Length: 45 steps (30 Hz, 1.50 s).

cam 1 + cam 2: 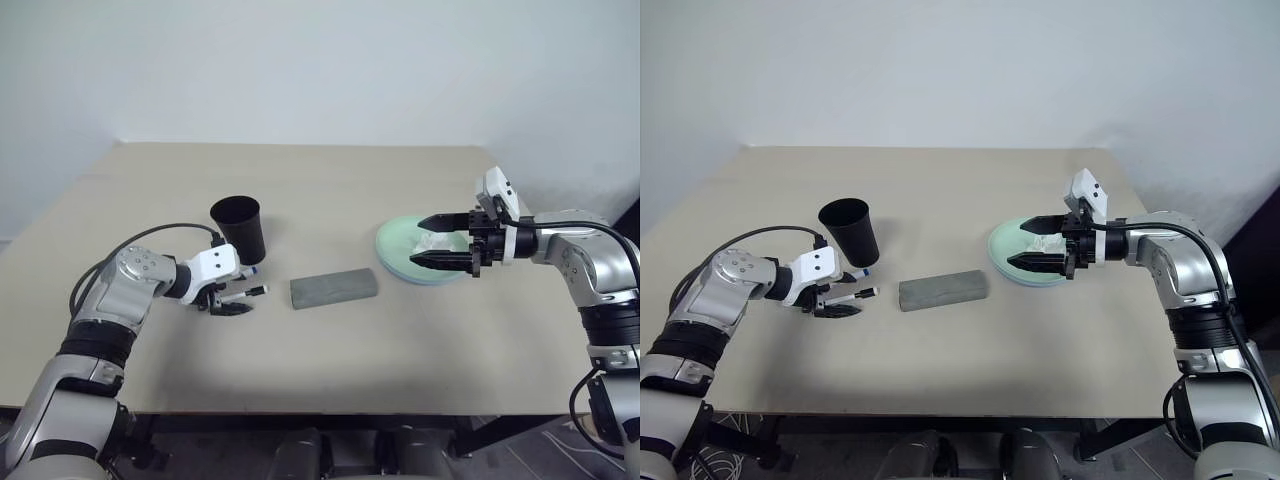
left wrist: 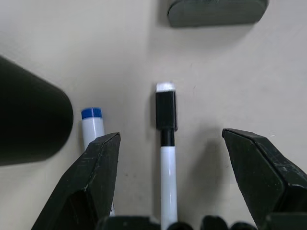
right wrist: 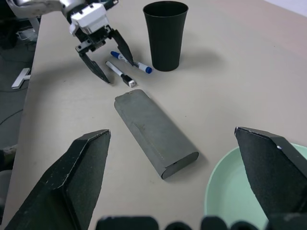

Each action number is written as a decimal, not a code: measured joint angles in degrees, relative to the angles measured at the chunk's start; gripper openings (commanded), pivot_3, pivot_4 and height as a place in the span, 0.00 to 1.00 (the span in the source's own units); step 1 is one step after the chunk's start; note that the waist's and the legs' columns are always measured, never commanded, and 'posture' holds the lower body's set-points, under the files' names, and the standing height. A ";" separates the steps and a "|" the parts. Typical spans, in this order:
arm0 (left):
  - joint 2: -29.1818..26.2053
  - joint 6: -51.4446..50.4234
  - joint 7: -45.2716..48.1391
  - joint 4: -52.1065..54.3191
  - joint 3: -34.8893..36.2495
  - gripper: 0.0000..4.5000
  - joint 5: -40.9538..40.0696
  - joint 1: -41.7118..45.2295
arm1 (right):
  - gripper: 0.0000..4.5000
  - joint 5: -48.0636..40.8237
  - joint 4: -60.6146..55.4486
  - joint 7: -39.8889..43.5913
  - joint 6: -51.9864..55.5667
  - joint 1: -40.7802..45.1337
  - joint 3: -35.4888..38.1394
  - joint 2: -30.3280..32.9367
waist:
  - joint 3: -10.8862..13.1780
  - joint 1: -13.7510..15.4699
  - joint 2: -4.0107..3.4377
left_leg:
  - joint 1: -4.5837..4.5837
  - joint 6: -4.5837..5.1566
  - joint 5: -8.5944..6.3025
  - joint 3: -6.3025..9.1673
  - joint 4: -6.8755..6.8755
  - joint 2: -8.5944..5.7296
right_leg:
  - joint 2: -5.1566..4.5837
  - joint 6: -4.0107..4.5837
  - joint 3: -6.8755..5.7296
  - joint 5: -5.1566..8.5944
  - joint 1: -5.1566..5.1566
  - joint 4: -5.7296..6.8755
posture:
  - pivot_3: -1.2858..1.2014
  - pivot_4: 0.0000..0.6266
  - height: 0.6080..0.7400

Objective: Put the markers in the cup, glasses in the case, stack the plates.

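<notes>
My left gripper should close now. Closing now would catch the marker. Its fingers reach down on both sides of the black-capped marker [image 1: 246, 294] [image 2: 166, 143], close to the table.
My left gripper [image 1: 236, 299] hangs open just above the table, in front of the black cup [image 1: 238, 228]. The black-capped marker [image 2: 166, 143] lies flat between its two fingers, untouched. The blue-capped marker [image 2: 92, 125] lies beside it, just outside one finger and next to the cup. The grey case [image 1: 333, 288] sits shut at mid-table. The glasses are out of view. My right gripper [image 1: 417, 240] hovers open over the mint green plate [image 1: 396, 241], holding nothing. A light blue plate rim [image 1: 432, 283] shows along the green plate's near edge.
A crumpled white tissue [image 1: 436, 243] lies on the green plate, between my right gripper's fingers. The tan table [image 1: 320, 180] has bare room behind the cup and case and along its front edge. A wall stands behind the table.
</notes>
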State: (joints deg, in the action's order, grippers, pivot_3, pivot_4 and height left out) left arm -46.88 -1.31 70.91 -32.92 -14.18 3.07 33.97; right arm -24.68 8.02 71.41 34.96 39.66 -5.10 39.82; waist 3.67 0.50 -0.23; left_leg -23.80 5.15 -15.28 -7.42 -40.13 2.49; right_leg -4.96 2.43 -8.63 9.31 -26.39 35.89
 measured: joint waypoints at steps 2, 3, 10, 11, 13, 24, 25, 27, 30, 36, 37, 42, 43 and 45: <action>0.37 2.15 -0.22 -1.79 -0.02 0.81 0.52 0.58 | 1.00 -0.01 -0.05 -0.02 0.05 0.00 -0.01 -0.01 | -0.01 0.00 -0.01 | 0.03 0.00 0.00 0.00 0.00 0.01 | -0.02 0.00 -0.01 0.00 0.01 -0.01 | 0.52 0.00 0.94; 0.52 2.80 -0.20 -2.51 -0.04 0.81 0.62 0.79 | 1.00 -0.01 -0.06 -0.04 0.09 0.00 0.00 -0.01 | -0.02 0.01 -0.02 | 0.05 0.00 0.01 0.00 0.00 0.01 | -0.02 0.00 0.00 0.00 0.02 -0.01 | 0.52 0.00 0.94; 1.69 5.56 1.05 -6.19 -0.88 0.49 1.78 2.71 | 1.00 -0.01 -0.11 -0.09 0.14 -0.01 0.00 -0.01 | -0.05 0.03 -0.09 | 0.09 0.00 0.01 0.00 -0.01 0.03 | -0.03 0.00 -0.03 0.00 0.05 0.00 | 0.52 0.00 0.94; 1.78 5.81 1.15 -6.42 -1.06 0.41 1.93 2.84 | 1.00 -0.01 -0.10 -0.09 0.14 -0.01 0.00 -0.01 | -0.07 0.02 -0.10 | 0.10 0.00 0.01 0.00 -0.02 0.03 | -0.03 0.00 -0.03 0.00 0.06 0.00 | 0.52 0.00 0.94; 2.08 5.84 1.62 -7.24 -1.14 0.26 2.03 3.17 | 1.00 -0.01 -0.10 -0.12 0.14 -0.01 0.00 -0.01 | -0.08 0.02 -0.13 | 0.11 -0.01 0.02 0.00 -0.02 0.05 | -0.03 0.00 -0.04 0.00 0.06 0.00 | 0.52 0.00 0.94; 2.92 5.00 3.55 -8.56 -0.66 0.02 2.09 4.24 | 1.00 -0.02 -0.12 -0.16 0.16 -0.01 0.00 -0.01 | -0.09 0.02 -0.15 | 0.09 -0.01 0.02 0.00 -0.02 0.07 | -0.04 0.00 -0.04 0.00 0.04 -0.01 | 0.52 0.00 0.94; 3.12 3.54 4.55 -7.81 -0.25 0.02 0.97 4.13 | 1.00 -0.02 -0.12 -0.16 0.17 -0.01 0.00 -0.01 | -0.08 0.02 -0.14 | 0.05 -0.01 0.02 0.00 -0.02 0.07 | -0.04 0.00 -0.03 0.00 0.01 -0.01 | 0.52 0.00 0.94; 3.78 -2.12 8.06 -3.48 0.68 0.02 -2.86 4.07 | 1.00 -0.02 -0.15 -0.15 0.18 -0.01 0.00 -0.01 | -0.07 0.02 -0.10 | -0.07 0.00 0.01 0.02 -0.03 0.06 | -0.04 0.00 -0.03 0.00 -0.05 -0.05 | 0.52 0.00 0.94; 4.02 -14.72 12.89 6.53 3.99 0.02 -11.49 4.68 | 1.00 -0.01 -0.16 -0.13 0.19 -0.01 0.01 -0.01 | -0.06 -0.05 -0.04 | -0.22 0.04 -0.02 0.00 -0.06 0.03 | -0.02 -0.01 0.01 0.00 -0.06 -0.04 | 0.52 0.00 0.94; 7.52 -31.38 7.94 16.56 11.83 0.02 -22.54 14.82 | 1.00 -0.01 -0.20 -0.19 0.23 -0.01 0.00 -0.04 | -0.05 -0.08 -0.03 | -0.21 0.03 0.00 0.03 -0.08 -0.05 | 0.08 -0.12 -0.03 -0.07 0.01 0.02 | 0.52 0.00 0.94; 8.33 -32.37 6.03 16.53 12.85 0.02 -23.14 16.51 | 1.00 -0.02 -0.21 -0.21 0.24 -0.01 0.00 -0.06 | -0.05 -0.14 -0.04 | -0.16 0.03 0.00 0.02 -0.08 -0.07 | 0.09 -0.14 -0.03 -0.08 0.05 0.03 | 0.52 0.00 0.94; 11.71 -28.51 -4.35 10.69 16.05 0.02 -22.37 21.39 | 1.00 -0.02 -0.21 -0.23 0.25 0.00 -0.01 -0.16 | -0.05 -0.51 -0.04 | 0.08 0.03 0.02 -0.02 -0.06 -0.05 | 0.10 -0.18 -0.01 -0.11 0.22 0.09 | 0.52 0.00 0.94; 12.05 -27.22 -6.49 8.11 16.31 0.02 -21.64 22.09 | 1.00 -0.02 -0.22 -0.22 0.26 0.00 -0.01 -0.17 | -0.05 -0.57 -0.03 | 0.11 0.03 0.03 -0.02 -0.07 -0.06 | 0.10 -0.18 0.00 -0.11 0.24 0.15 | 0.52 0.00 0.94; 12.90 -24.80 -12.58 0.93 17.66 0.02 -19.79 24.05 | 1.00 -0.04 -0.29 -0.17 0.29 0.00 0.00 -0.19 | -0.05 -0.56 -0.03 | 0.13 -0.01 0.09 -0.02 -0.07 -0.05 | 0.10 -0.18 0.00 -0.11 0.23 0.19 | 0.52 0.00 0.94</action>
State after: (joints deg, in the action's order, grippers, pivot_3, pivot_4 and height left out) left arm -33.97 -26.11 58.33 -31.99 3.48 -16.72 58.02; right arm -24.72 7.73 71.24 35.25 39.66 -5.10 39.64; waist 3.62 -0.06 -0.26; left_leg -23.67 5.14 -15.19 -7.44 -40.19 2.44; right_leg -4.87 2.25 -8.64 9.20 -26.16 36.07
